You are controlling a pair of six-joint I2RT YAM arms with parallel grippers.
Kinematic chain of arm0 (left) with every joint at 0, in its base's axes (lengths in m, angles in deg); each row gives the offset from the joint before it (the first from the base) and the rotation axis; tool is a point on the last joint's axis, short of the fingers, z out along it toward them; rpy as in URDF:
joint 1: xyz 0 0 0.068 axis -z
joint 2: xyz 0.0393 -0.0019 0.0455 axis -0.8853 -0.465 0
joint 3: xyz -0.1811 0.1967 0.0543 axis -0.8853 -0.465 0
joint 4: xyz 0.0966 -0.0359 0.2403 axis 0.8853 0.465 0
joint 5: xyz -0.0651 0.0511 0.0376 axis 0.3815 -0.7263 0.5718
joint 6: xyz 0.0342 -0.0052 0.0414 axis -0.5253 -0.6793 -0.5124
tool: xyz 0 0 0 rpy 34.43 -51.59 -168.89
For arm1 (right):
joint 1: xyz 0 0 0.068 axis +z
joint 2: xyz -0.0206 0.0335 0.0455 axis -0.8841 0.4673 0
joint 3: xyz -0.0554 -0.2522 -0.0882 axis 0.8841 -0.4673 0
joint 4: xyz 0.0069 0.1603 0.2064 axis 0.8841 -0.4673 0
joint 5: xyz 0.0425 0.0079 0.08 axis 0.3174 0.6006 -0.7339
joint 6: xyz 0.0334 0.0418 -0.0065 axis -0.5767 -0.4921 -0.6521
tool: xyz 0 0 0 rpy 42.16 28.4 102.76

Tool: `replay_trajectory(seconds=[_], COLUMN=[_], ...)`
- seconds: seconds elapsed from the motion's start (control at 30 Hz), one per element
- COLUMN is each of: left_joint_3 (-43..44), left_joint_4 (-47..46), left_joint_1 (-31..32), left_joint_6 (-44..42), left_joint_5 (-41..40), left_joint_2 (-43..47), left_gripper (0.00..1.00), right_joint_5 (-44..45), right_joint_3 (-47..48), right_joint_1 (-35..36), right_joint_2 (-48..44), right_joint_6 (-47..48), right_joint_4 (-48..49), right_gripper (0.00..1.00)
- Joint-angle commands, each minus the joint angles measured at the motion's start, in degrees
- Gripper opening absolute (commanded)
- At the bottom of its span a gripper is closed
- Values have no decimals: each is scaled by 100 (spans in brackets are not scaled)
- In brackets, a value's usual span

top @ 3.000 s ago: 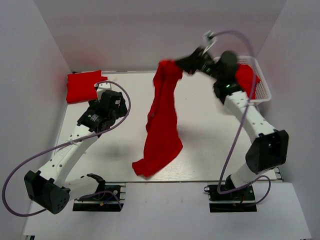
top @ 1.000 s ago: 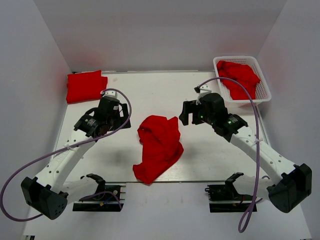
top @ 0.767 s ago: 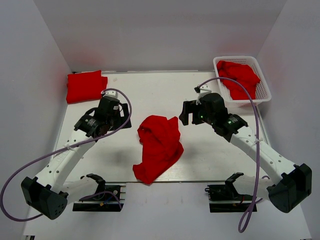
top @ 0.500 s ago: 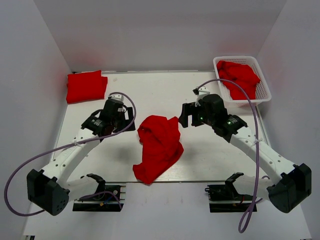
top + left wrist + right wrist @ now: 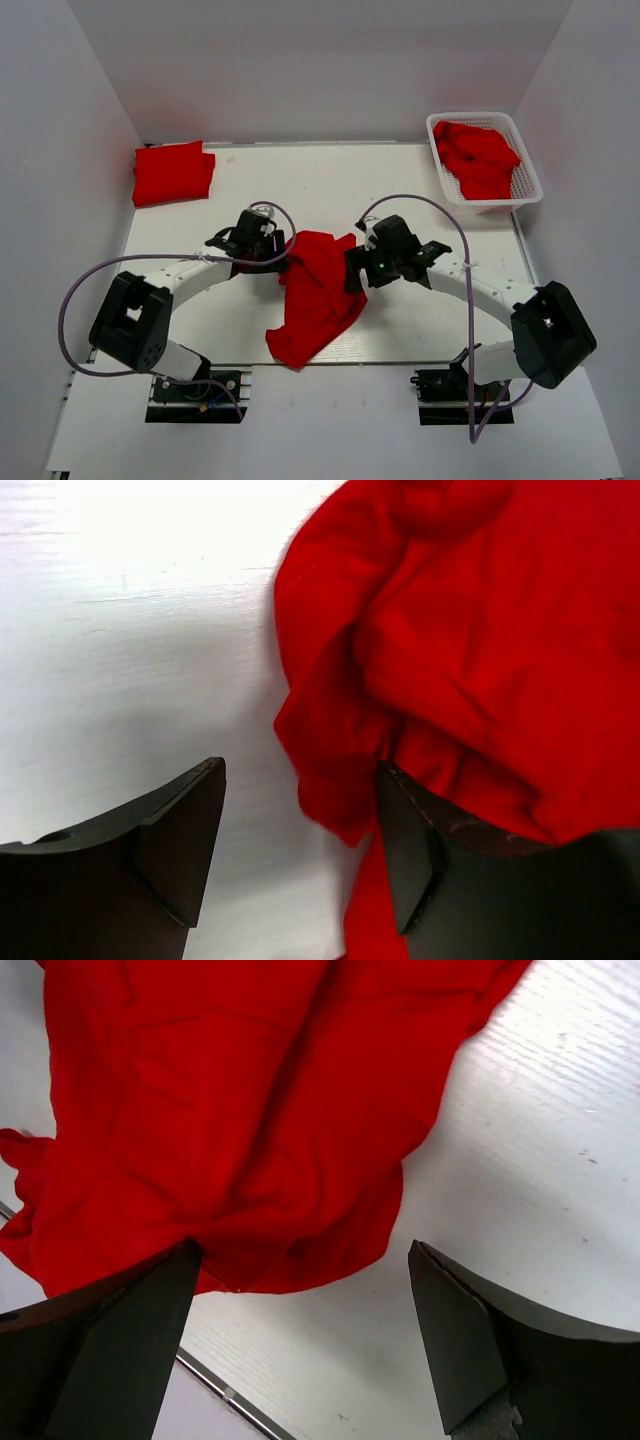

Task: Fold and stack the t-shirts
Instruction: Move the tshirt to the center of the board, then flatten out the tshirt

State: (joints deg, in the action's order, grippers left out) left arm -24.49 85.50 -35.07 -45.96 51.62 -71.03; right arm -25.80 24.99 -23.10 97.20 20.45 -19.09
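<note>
The crumpled t-shirt (image 5: 230, 1110) needs to be spread flat for folding, so my right gripper will pick it up next by its hem at the heap's edge (image 5: 352, 1244), opposite my left gripper.
A crumpled red t-shirt (image 5: 318, 290) lies in a heap mid-table. My left gripper (image 5: 283, 256) is low at its upper left edge. In the left wrist view the left gripper (image 5: 300, 845) is open, and a hanging fold of the t-shirt (image 5: 450, 660) sits between the jaws against the right finger (image 5: 408, 850). My right gripper (image 5: 352, 272) is at the heap's right edge. The right gripper (image 5: 300, 1335) stands wide open over the hem of the t-shirt (image 5: 230, 1110), its left finger (image 5: 120, 1345) on the cloth. A folded t-shirt (image 5: 172, 172) lies at the back left.
A white lattice basket (image 5: 527, 172) at the back right holds more red t-shirts (image 5: 480, 158). The table's front edge (image 5: 215, 1388) runs just under the heap's near end. Bare white table (image 5: 330, 190) lies behind the heap.
Three seconds ago the right gripper held the shirt aloft; it now lies on the table. Both arms have since moved inward and down to its edges. The left jaws have narrowed.
</note>
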Motion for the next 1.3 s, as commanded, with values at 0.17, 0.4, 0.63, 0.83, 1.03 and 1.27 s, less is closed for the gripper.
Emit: replay_trajectory(seconds=[0.17, 0.4, 0.63, 0.83, 1.03, 1.27], left_joint_3=[-74, -12, 312, 1101, 2279, 3836], left_joint_4=[-1142, -1476, -1213, -379, 71, -394], left_joint_1=[29, 81, 81, 2, 2, -50], left_joint_6=[125, 72, -200, -586, -1043, -2352], left_joint_5=[377, 596, 9, -1537, -2619, -3691], left_joint_2=[-622, -930, -239, 809, 1240, 1039], left_gripper=[57, 17, 0, 0, 0, 0], right_joint_5=[-390, -514, 196, 2218, 3816, 4566], right_joint_3=[145, 144, 188, 698, 1865, 3351], right_joint_1=[173, 209, 147, 24, -187, -538], right_joint_2=[422, 414, 106, -430, -808, -713], right_joint_6=[-150, -168, -229, -89, 254, 1071], right_joint_4=[523, 603, 673, 112, -408, -92], right_gripper=[84, 24, 0, 0, 0, 0])
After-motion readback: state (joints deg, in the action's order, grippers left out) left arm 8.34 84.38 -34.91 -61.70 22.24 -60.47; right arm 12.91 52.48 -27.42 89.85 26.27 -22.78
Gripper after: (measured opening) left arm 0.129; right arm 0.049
